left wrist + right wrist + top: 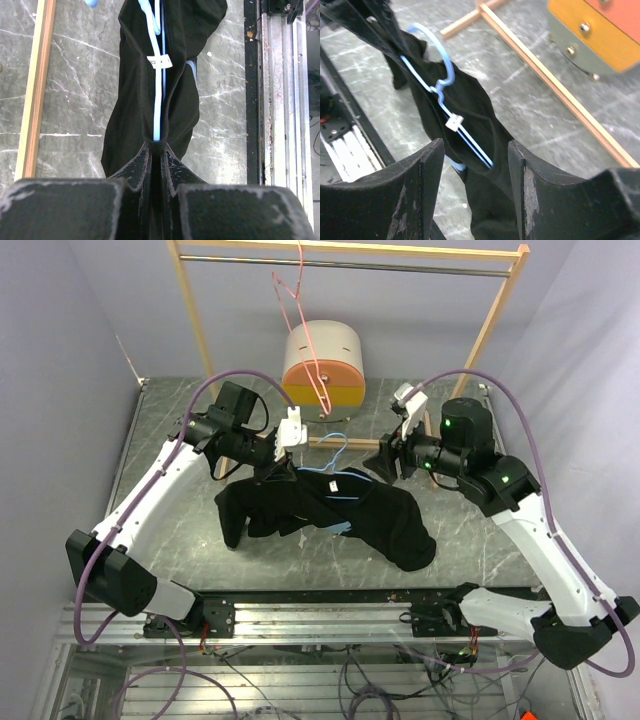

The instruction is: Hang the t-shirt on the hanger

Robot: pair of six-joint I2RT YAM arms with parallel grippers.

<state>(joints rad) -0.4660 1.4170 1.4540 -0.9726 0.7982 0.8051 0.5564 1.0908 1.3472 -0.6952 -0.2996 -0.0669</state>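
The robot's right gripper needs to grab the hanger's wire (157, 100) next to the base of the hook next, so the hook stays free to hang the t-shirt.
The black t-shirt (400, 525) hangs bunched over the light-blue wire hanger (336, 446), held above the table between the two arms. My left gripper (280, 468) is shut on the shirt's left end, with the hanger wire (157, 100) running into the closed jaws (157, 146). The white neck label (160, 61) shows beside the wire. My right gripper (377, 464) is open at the shirt's right end. In the right wrist view the shirt (485, 200) and hanger (440, 55) lie past the spread gripper (472, 162), untouched.
A thin pink-red hanger (300, 310) hangs from the wooden rack's rail at the back. An orange and cream drum (322, 365) stands behind the rack. The rack's wooden foot bars (35, 85) lie on the marble table. A metal rail (330, 615) runs along the near edge.
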